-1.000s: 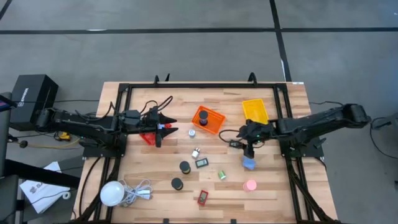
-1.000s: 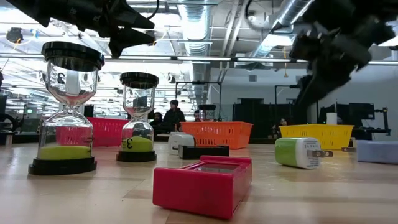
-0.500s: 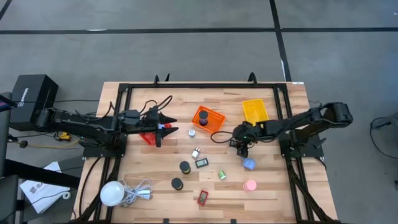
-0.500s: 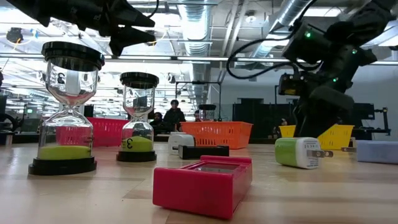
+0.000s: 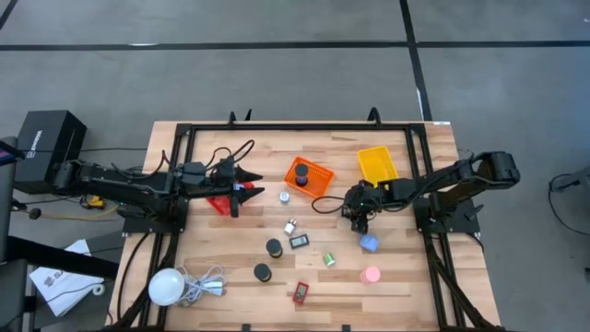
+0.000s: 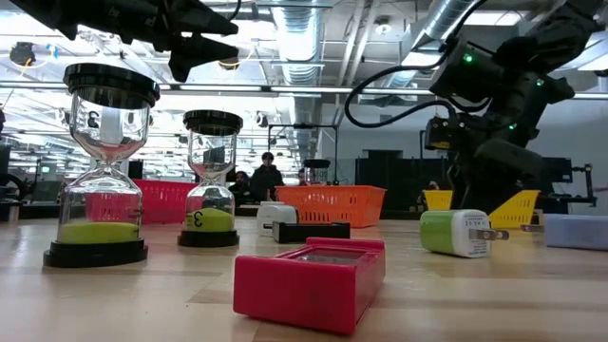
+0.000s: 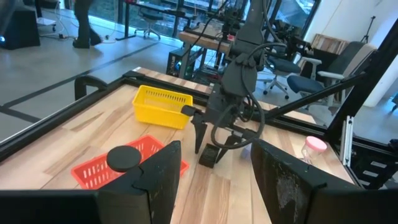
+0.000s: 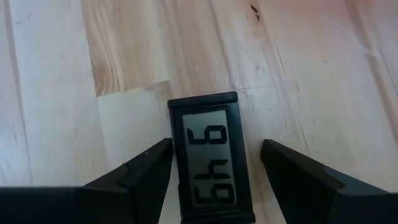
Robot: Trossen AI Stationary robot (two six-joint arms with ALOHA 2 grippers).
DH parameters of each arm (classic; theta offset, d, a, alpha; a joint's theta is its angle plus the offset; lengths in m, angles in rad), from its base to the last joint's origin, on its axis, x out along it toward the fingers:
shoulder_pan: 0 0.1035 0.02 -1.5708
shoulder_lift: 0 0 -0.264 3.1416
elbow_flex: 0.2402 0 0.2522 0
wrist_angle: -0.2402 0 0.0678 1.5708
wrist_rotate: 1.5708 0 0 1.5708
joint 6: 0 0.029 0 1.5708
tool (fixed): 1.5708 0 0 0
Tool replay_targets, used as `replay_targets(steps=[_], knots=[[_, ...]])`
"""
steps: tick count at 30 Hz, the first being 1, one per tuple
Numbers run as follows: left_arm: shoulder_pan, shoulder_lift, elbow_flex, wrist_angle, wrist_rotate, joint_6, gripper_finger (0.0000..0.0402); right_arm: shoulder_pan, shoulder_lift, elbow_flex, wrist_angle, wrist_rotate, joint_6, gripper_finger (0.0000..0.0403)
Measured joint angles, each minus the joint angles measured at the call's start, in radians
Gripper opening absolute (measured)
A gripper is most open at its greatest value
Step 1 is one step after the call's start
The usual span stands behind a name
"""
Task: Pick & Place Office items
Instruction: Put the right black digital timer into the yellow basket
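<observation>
The robot's right gripper should place the black display piece in the yellow basket (image 5: 378, 164), so next it should grab the black display piece (image 5: 300, 242) by its long sides.
My right gripper (image 5: 355, 212) (image 8: 214, 186) is open and low over the table, pointing down. Its fingers stand on either side of a small black rectangular piece with a digit display (image 8: 211, 155), which lies flat on the wood. A blue block (image 5: 369, 243) and a pink cylinder (image 5: 371, 274) lie nearer the near edge. Two black-capped hourglasses (image 5: 274, 247) (image 5: 263, 271), a green piece (image 5: 329, 259), a red piece (image 5: 300, 292), another black display piece (image 5: 300, 242) and a white plug adapter (image 5: 289, 225) are scattered mid-table. My left gripper (image 5: 251, 189) (image 7: 214, 180) waits open above the red basket (image 5: 219, 203). My right gripper comes at the black display piece from above, its fingers along the piece's two long sides. One finger (image 8: 146, 171) lies right at the piece's long edge (image 8: 174, 168); I cannot tell whether it touches. The other finger stands apart from it.
An orange basket (image 5: 309, 177) holds a black cylinder (image 5: 301, 171). A yellow basket (image 5: 378, 164) sits toward the far right. A white globe with coiled cord (image 5: 166, 286) lies at the near left corner. A black frame (image 5: 304, 129) borders the table.
My right gripper moved from beside the blue block a little toward the table's left and far edge, came down over the black display piece, and has since stayed nearly still. The blue block stayed on the table.
</observation>
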Motion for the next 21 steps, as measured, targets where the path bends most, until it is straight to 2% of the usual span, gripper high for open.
replay_targets(steps=[10,21], knots=[[0.0,0.0,0.0,0.006,0.0,0.0,0.0191,0.001,0.001,0.0,0.003,-0.005,-0.099,0.0232],[0.0,0.0,0.0,0.013,0.0,0.0,0.0191,0.005,-0.003,0.001,0.002,-0.005,-0.11,0.0131]])
